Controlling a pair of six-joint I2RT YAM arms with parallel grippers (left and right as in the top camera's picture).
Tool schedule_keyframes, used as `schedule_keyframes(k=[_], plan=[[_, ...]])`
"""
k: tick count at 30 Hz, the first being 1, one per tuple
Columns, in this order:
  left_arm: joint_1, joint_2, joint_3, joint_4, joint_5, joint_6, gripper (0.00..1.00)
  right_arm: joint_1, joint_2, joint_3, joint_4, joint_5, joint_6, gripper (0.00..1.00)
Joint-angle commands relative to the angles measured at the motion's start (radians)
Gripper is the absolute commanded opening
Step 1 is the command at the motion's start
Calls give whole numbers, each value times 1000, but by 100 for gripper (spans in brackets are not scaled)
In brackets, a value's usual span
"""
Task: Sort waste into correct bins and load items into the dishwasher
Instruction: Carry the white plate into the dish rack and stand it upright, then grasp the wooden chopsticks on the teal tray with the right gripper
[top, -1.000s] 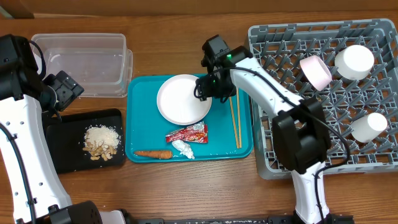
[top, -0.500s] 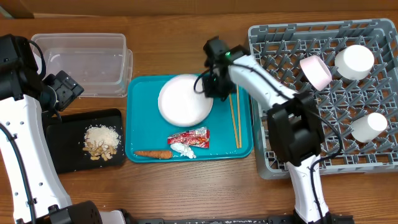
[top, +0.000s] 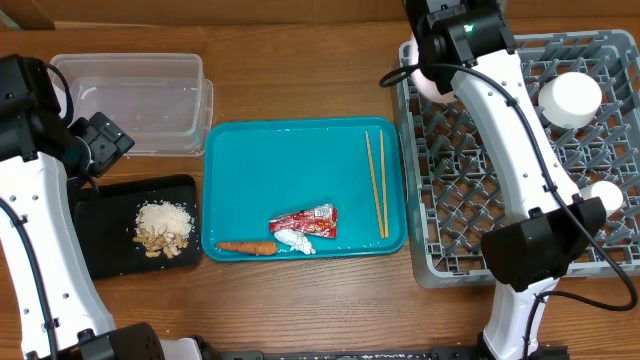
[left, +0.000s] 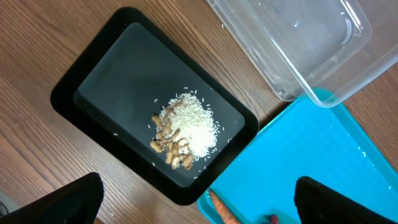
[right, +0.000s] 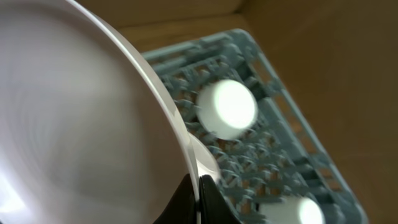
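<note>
The plate's edge covers the rack's corner rim, still high above the rack's wires, so my right gripper should lower the plate about 9 cm and move it about 4 cm back toward my base next, before releasing it.
My right gripper is shut on the rim of the round pinkish-white plate, which hangs on edge over the far-left corner of the grey dishwasher rack. From overhead only a sliver of the plate shows beside the arm. Two white cups stand in the rack. On the teal tray lie the chopsticks, red wrapper, tissue and carrot stick. My left gripper hovers open and empty over the black tray, which holds the food scraps.
The clear tub stands at the far left, behind the black tray. My right arm stretches across the rack's left half and hides part of it. The rack and a cup appear past the plate in the right wrist view.
My right gripper closed on the plate, lifted it off the teal tray and carried it up and right to the rack's far-left corner. The left arm has not moved.
</note>
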Motion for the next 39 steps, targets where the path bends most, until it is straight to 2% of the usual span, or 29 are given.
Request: schedule_keyframes(k=[1, 8, 17, 18, 20, 21, 25, 27, 33, 36, 39], plan=[[-1, -4, 13, 4, 5, 16, 100, -3, 12, -93, -31, 195, 216, 4], [-1, -4, 13, 3, 5, 20, 100, -19, 12, -293, 10, 165, 258, 4], [-1, -4, 13, 5, 5, 19, 100, 110, 12, -310, 34, -113, 253, 4], [-1, -4, 13, 5, 5, 19, 100, 121, 12, -310, 34, -124, 253, 7], [-1, -4, 13, 5, 5, 20, 100, 152, 12, -310, 29, -155, 253, 37], [-1, -4, 13, 5, 5, 20, 100, 157, 12, -310, 26, -162, 254, 43], [-1, -4, 13, 5, 5, 20, 100, 162, 0, -305, -7, -222, 253, 52], [-1, -4, 13, 5, 5, 20, 100, 162, -22, -290, -26, -245, 249, 62], [-1, -4, 13, 10, 5, 20, 100, 177, -145, -227, 31, -530, 81, 64], [-1, -4, 13, 13, 5, 20, 100, 192, -177, -227, 109, -752, -66, 67], [-1, -4, 13, 14, 5, 20, 100, 194, -161, -249, 125, -883, -99, 67]])
